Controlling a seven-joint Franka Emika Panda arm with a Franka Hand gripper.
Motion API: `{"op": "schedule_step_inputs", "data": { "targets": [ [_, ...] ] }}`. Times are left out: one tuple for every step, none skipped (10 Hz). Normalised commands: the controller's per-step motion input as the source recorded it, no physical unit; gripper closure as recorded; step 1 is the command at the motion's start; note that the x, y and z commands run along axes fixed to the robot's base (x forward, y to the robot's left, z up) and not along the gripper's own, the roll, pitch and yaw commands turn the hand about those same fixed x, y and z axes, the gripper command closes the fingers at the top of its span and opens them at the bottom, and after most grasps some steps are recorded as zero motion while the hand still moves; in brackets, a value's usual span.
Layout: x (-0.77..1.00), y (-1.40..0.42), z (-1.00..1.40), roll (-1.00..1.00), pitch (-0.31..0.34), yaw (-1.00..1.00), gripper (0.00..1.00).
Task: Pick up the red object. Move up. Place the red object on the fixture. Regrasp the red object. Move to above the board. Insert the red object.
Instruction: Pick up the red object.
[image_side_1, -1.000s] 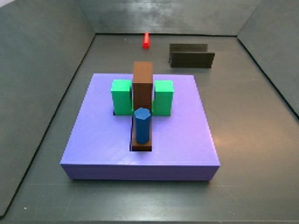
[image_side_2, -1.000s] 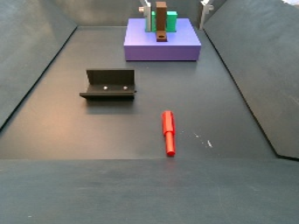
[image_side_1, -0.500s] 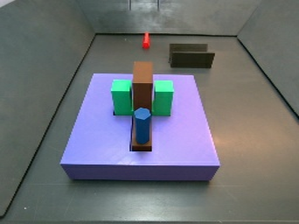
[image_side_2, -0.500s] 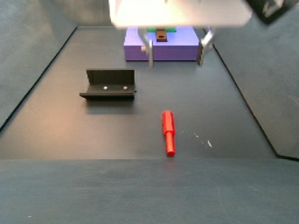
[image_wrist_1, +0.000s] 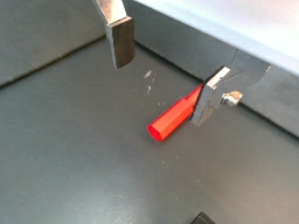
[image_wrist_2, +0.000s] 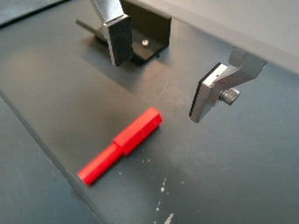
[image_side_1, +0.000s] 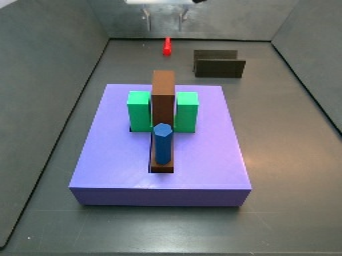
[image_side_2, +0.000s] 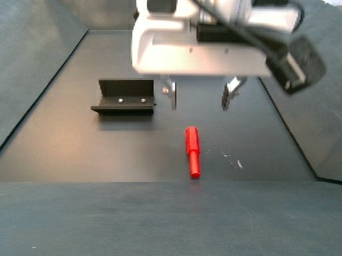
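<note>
The robot's gripper has to reach the red peg and grab its thicker end (image_wrist_1: 167, 123). The red peg's narrower end then stays free to go on the fixture.
The red object (image_side_2: 193, 151) is a thin red peg lying flat on the dark floor; it also shows in a side view (image_side_1: 167, 45) and in both wrist views (image_wrist_1: 176, 116) (image_wrist_2: 121, 145). My gripper (image_side_2: 199, 98) hangs open and empty above the floor, just beyond the peg's far end; one finger (image_wrist_1: 211, 101) stands beside the peg without touching it. The gripper also shows at a side view's upper edge (image_side_1: 163, 15). The fixture (image_side_2: 124, 96) stands to the side of the peg. The purple board (image_side_1: 201, 160) carries green blocks, a brown bar and a blue peg (image_side_1: 162, 143).
Grey walls enclose the floor on all sides. The fixture (image_side_1: 218, 64) sits near the back wall beside the peg and shows behind a finger in a wrist view (image_wrist_2: 146, 44). The board is hidden behind my gripper in a side view.
My gripper has come into view and moved down and toward the red peg, from higher up to just beyond the peg. The peg, fixture and board have not moved.
</note>
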Motion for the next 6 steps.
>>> {"op": "schedule_step_inputs", "data": {
  "targets": [
    [0.05,0.09,-0.49,-0.27,-0.14,-0.05,0.0],
    [0.0,0.03,-0.48,-0.2,-0.187,-0.05,0.0],
    [0.0,0.06,-0.5,-0.19,-0.234,-0.06,0.0],
    [0.0,0.07,-0.49,-0.19,-0.213,-0.04,0.0],
    [0.0,0.1,-0.49,-0.2,-0.194,-0.04,0.0],
    [0.01,0.15,-0.48,-0.2,-0.15,-0.07,0.0]
  ]
}}
